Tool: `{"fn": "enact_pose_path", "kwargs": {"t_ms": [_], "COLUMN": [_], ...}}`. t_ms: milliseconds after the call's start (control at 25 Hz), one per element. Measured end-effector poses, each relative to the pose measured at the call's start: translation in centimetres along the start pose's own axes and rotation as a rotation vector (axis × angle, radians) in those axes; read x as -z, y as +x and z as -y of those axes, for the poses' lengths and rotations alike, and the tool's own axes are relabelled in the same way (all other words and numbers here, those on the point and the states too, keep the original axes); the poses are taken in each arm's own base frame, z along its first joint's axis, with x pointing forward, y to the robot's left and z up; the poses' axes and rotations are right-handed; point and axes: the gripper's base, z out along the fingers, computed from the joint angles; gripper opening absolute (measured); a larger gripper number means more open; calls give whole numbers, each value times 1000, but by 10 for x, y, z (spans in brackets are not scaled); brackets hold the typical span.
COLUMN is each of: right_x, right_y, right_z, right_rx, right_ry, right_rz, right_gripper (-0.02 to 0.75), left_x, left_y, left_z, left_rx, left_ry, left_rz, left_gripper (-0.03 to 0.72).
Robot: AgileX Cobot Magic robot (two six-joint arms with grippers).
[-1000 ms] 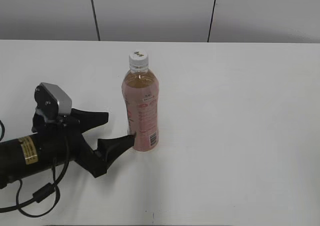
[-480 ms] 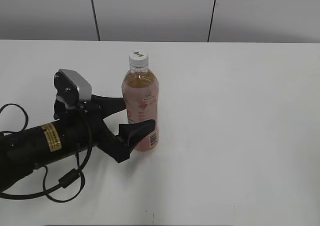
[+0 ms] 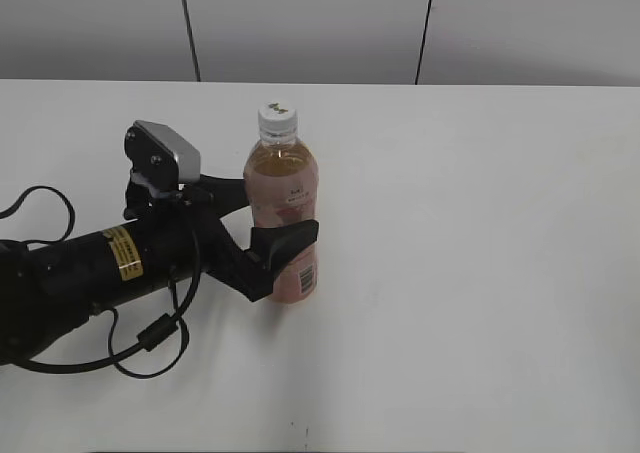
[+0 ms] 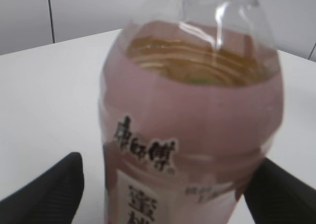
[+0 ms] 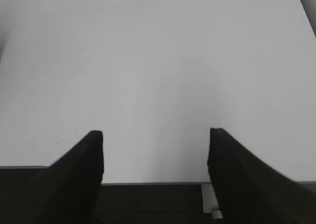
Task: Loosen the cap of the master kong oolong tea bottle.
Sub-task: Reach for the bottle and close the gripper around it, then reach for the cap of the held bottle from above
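The bottle needs to stay steady while its cap (image 3: 278, 118) gets loosened, so my left gripper should next grab the bottle by its labelled body (image 3: 282, 195).
The master kong oolong tea bottle (image 3: 285, 188) stands upright on the white table, with amber tea and a pink label. Its white cap (image 3: 277, 119) is on top, with a small dark mark. My left gripper (image 3: 272, 213) is open, one finger on each side of the bottle's labelled body. In the left wrist view the bottle (image 4: 192, 110) fills the space between the fingers of the left gripper (image 4: 168, 184); the right finger is at its side and the left one stands a little apart. The cap is out of that view. My right gripper (image 5: 155, 150) is open and empty over bare table.
The white table (image 3: 480, 233) stretches to the right and front of the bottle. A grey panelled wall (image 3: 300, 23) runs behind it. The left arm's black cable (image 3: 150, 343) loops on the table at the lower left. The table's front edge (image 5: 153, 183) shows under the right gripper.
My left gripper has moved right and toward the bottle, from beside its base to having its fingers on both sides of the body. The bottle has not moved.
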Motion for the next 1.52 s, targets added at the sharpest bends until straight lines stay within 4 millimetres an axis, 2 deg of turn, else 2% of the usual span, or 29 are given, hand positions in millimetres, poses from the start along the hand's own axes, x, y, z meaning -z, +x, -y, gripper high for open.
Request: {"fn": "enact_pose_path", "kwargs": {"t_ms": [200, 280, 440, 600, 800, 1000, 1240, 1400, 1520], "right_x": [0, -1, -5, -12, -27, -47, -77, -94, -106], "right_y": [-4, -11, -29, -44, -69, -103, -150, -173, -184], "right_z": [0, -1, -4, -4, -12, -21, -30, -44, -66], "right_rx": [20, 26, 35, 54, 91, 106, 74, 48, 60], "right_ry": [-2, -14, -61, -81, -200, -352, -492, -568, -627], "right_rz": [-1, -7, 34, 23, -27, -120, -272, -373, -432], "right_gripper": [503, 503, 503, 503, 503, 503, 501, 490, 488], "left_x": [0, -2, -4, -4, -4, -3, 3, 7, 9], "left_y": [0, -1, -2, -2, -1, -2, -14, -19, -24], "left_z": [-1, -2, -2, -1, 2, 4, 4, 4, 4], "left_rx": [5, 2, -6, -19, -39, -62, -143, -184, -207], "left_ry": [-11, -12, -4, 13, 46, 58, 33, 15, 8], "left_rz": [0, -1, 3, -1, -8, -24, -96, -125, -126], "left_gripper": [572, 527, 389, 389, 389, 389, 389, 389, 389]}}
